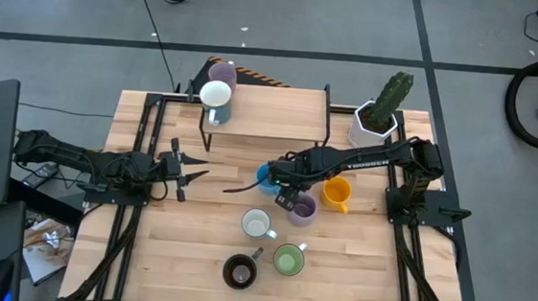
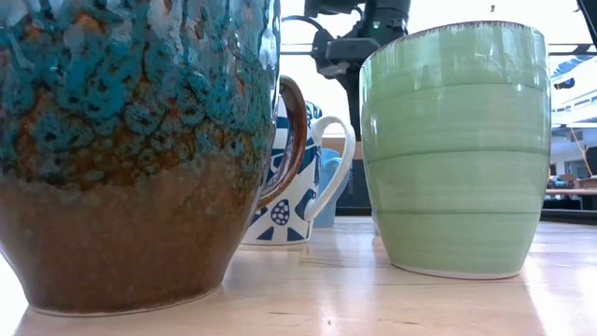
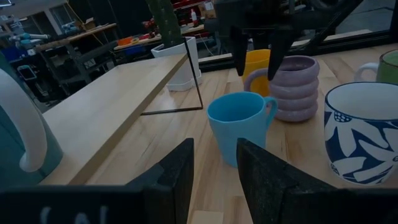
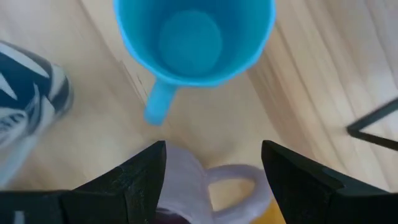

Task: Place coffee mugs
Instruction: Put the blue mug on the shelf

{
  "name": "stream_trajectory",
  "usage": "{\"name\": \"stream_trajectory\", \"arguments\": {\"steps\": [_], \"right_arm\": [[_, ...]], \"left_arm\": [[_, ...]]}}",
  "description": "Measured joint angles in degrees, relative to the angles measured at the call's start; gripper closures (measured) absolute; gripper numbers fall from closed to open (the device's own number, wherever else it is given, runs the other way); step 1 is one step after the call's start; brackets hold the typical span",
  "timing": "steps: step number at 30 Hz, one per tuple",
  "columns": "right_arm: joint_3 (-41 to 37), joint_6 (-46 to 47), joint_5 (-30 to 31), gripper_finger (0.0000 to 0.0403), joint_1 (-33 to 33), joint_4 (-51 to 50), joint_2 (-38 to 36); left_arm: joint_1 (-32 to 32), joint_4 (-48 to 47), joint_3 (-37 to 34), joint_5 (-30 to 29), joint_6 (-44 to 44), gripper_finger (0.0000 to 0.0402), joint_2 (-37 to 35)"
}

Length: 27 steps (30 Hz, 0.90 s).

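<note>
Next, my right gripper grabs the blue mug's handle, to set that mug upright on the raised shelf.
A blue mug, a lilac mug and an orange mug stand mid-table. Nearer the front stand a white mug with blue pattern, a green mug and a dark brown mug. A teal mug and another lilac mug sit on the raised shelf. My right gripper points down, open, just above the lilac mug's handle. My left gripper waits open at the left.
A white faceted pot with a green cactus stands at the far right beside the shelf. The shelf's thin black legs stand close behind the blue mug. Bare wood lies at the table's near left and near right corners.
</note>
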Motion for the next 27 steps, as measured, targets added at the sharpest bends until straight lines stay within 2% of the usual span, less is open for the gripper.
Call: {"name": "stream_trajectory", "arguments": {"steps": [15,19,27], "right_arm": [[-3.3,2.6,-2.1,0.0133,0.1,10.9,0.0],[-3.4,3.1,-1.3,0.0133,0.2,11.2,0.0],[-7.8,4.8,-2.8,0.0133,0.0,15.9,0.0]], "left_arm": [[0.0,0.0,0.0,0.0,0.0,0.0274,0.0],[0.0,0.0,0.0,0.0,0.0,0.0274,0.0],[0.0,0.0,0.0,0.0,0.0,0.0274,0.0]]}}
